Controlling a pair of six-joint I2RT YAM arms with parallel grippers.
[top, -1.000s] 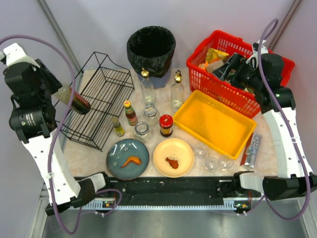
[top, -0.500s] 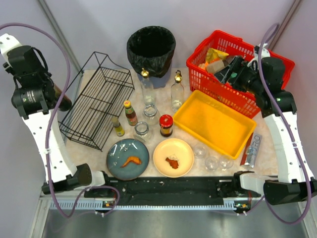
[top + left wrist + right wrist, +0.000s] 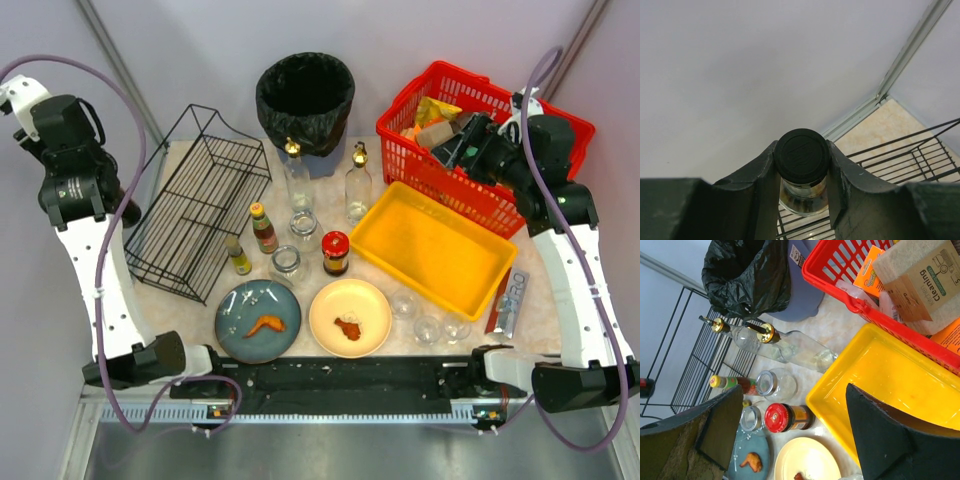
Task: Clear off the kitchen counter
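Observation:
I need to keep holding the bottle with my left gripper until I have lowered it about 9 cm and moved it about 2 cm outward, into the black wire rack (image 3: 195,205). The bottle is still hanging above its place in the rack and would fall about 9 cm if I opened now.
The kitchen counter (image 3: 200,320) is a beige marbled top crowded with items. My left gripper (image 3: 118,205) is raised at the far left, beside the left end of the black wire rack (image 3: 195,205). In the left wrist view it (image 3: 802,165) is shut on a glass bottle with a black cap (image 3: 801,156), and rack wires show below. My right gripper (image 3: 465,140) hovers over the red basket (image 3: 440,175). In the right wrist view it (image 3: 792,390) is open and empty, looking down on the yellow tray (image 3: 890,385) and a red-lid jar (image 3: 782,417).
A black-lined bin (image 3: 305,95) stands at the back. Two clear pourer bottles (image 3: 358,185), a sauce bottle (image 3: 263,227), a small bottle (image 3: 238,255) and glass jars (image 3: 286,263) stand mid-counter. A blue plate (image 3: 240,340), a cream plate (image 3: 372,335), small glasses (image 3: 428,328) and a packet (image 3: 508,300) lie in front.
My left arm has swung left to above the left end of the rack, carrying the bottle with it. My right gripper has shifted slightly over the red basket.

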